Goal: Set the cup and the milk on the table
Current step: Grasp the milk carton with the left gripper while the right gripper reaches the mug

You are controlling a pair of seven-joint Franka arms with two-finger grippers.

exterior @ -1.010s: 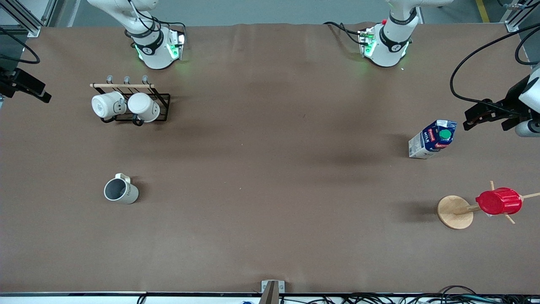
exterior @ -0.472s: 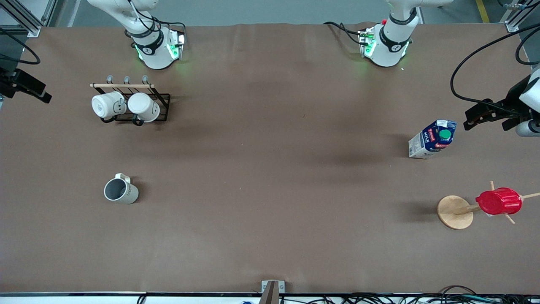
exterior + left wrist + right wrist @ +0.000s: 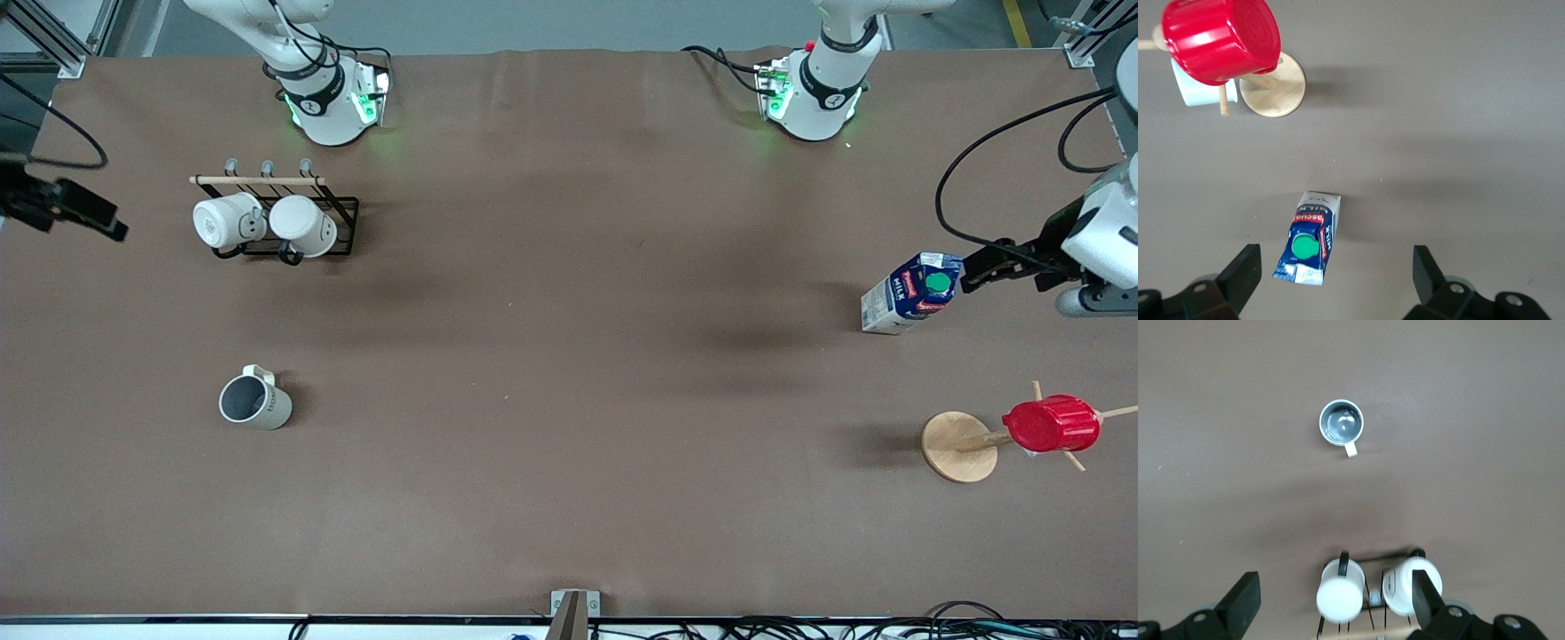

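Note:
The robot's right hand should grab the cup by its rim (image 3: 260,382) (image 3: 1350,442) next. Then the cup can go onto the tabletop.
The milk (image 3: 913,292), a blue and white carton with a green cap, stands upright on the brown table (image 3: 569,373) toward the left arm's end. My left gripper (image 3: 1000,267) hovers well above it, open and empty. In the left wrist view the milk (image 3: 1308,238) lies below and between the spread fingers (image 3: 1241,273), closer to one of them. The cup (image 3: 255,403), pale grey-beige with a dark inside, stands upright toward the right arm's end. My right gripper (image 3: 84,213) hangs open over that table end, well away from the cup (image 3: 1341,423).
A black rack (image 3: 342,227) holds two white mugs (image 3: 227,222), farther from the front camera than the cup. A red ribbed cup (image 3: 1051,424) hangs on a wooden stand (image 3: 956,446), nearer to the front camera than the milk. Both robot bases stand along the table's back edge.
My left gripper has come down a little but is still well above the milk carton. My right gripper has shifted slightly inward over the table end. Cup and milk have not moved.

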